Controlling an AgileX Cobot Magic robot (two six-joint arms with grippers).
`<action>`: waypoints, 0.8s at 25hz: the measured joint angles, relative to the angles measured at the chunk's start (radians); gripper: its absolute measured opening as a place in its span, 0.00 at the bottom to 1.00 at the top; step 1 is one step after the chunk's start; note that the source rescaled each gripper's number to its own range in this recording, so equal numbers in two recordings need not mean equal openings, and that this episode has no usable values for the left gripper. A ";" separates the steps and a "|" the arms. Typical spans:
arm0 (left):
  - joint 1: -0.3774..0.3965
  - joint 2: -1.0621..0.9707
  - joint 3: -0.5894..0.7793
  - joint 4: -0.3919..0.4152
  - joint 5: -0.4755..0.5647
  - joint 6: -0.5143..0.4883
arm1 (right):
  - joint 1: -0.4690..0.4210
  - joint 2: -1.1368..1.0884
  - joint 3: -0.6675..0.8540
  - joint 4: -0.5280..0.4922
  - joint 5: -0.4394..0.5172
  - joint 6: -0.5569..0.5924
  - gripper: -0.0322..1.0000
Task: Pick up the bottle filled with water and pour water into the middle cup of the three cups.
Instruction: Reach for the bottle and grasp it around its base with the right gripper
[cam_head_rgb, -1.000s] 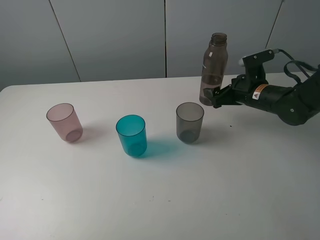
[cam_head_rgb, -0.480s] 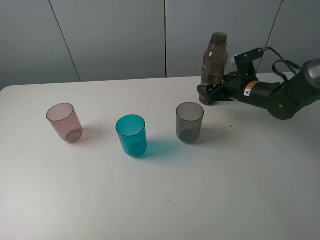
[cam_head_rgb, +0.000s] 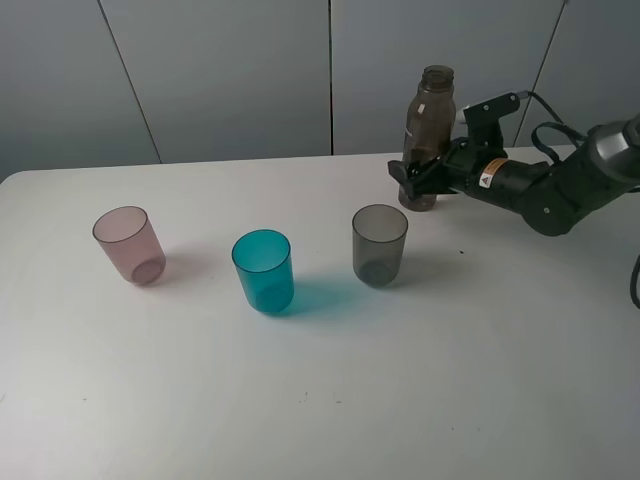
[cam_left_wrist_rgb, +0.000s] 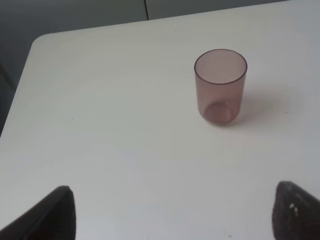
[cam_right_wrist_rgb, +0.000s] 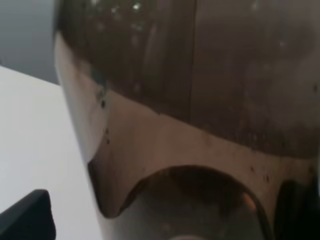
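Observation:
The right gripper should next grab the smoky-brown bottle by its lower body, so it can pour water into the teal middle cup.
The smoky-brown bottle stands upright at the back right of the table, partly filled with water. My right gripper is open, with one finger on each side of the bottle's lower part. In the right wrist view the bottle fills the frame, and a gap shows between it and one fingertip. The three cups stand in a row: pale pink, the teal middle cup and smoky grey. My left gripper is open above the bare table, short of the pink cup.
The white table ends at a grey panelled wall behind the bottle. The grey cup stands just in front and to the left of the bottle and the right arm. The table's rounded corner shows in the left wrist view.
My right gripper has moved left toward the bottle, so its open fingers now flank the bottle's base. The bottle and the cups have not moved.

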 joint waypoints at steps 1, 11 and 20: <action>0.000 0.000 0.000 0.000 0.000 0.000 | 0.000 0.008 -0.004 0.000 -0.012 0.006 1.00; 0.000 0.000 0.000 0.000 0.000 0.000 | 0.000 0.063 -0.038 0.009 -0.113 0.048 1.00; 0.000 0.000 0.000 0.000 0.000 0.000 | 0.000 0.063 -0.044 0.025 -0.127 0.048 1.00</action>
